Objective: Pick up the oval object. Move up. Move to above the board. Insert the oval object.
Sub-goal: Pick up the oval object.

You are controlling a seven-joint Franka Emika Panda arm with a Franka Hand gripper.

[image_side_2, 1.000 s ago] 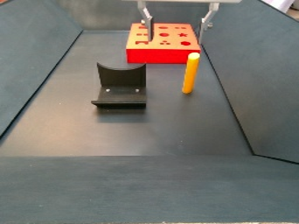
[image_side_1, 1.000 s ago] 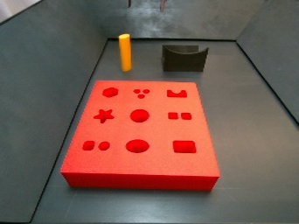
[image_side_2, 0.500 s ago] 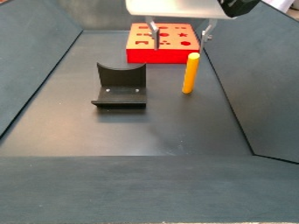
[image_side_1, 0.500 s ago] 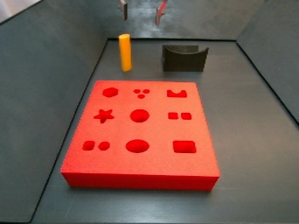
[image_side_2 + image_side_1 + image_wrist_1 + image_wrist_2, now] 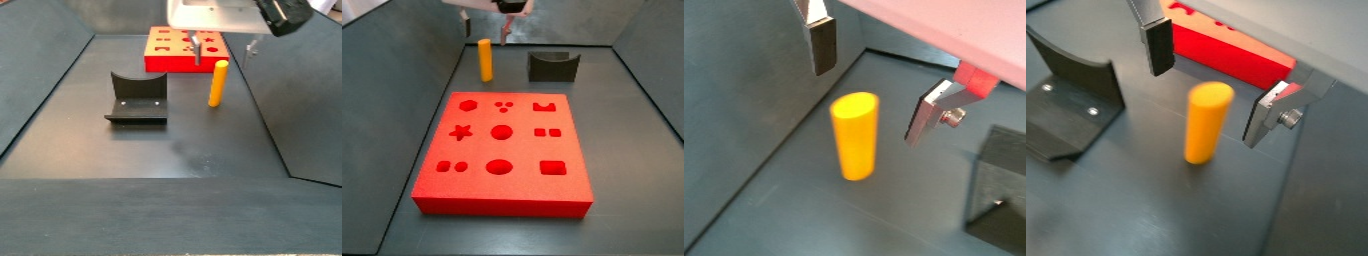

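My gripper grabs the oval object by its upper end (image 5: 484,44) next, to insert it into the board (image 5: 476,150).
The oval object (image 5: 485,60) is a slim orange-yellow peg standing upright on the dark floor, beyond the board's far end; it also shows in a side view (image 5: 218,82). My gripper (image 5: 222,46) is open and empty, hanging just above the peg's top, seen too in a side view (image 5: 485,25). In both wrist views the peg (image 5: 854,135) (image 5: 1207,122) stands below the gap of the gripper (image 5: 873,78) (image 5: 1211,80), touching neither finger. The red board (image 5: 476,150) with shaped holes lies flat and also shows in other views (image 5: 174,64) (image 5: 1227,55).
The dark fixture (image 5: 552,65) stands beside the peg, a short way off, and also shows in other views (image 5: 136,97) (image 5: 1066,100). Sloped grey walls (image 5: 409,70) close in the floor on the sides.
My gripper has come down and sideways from the top of the side views to just above the peg, still open. The peg, board and fixture have not moved.
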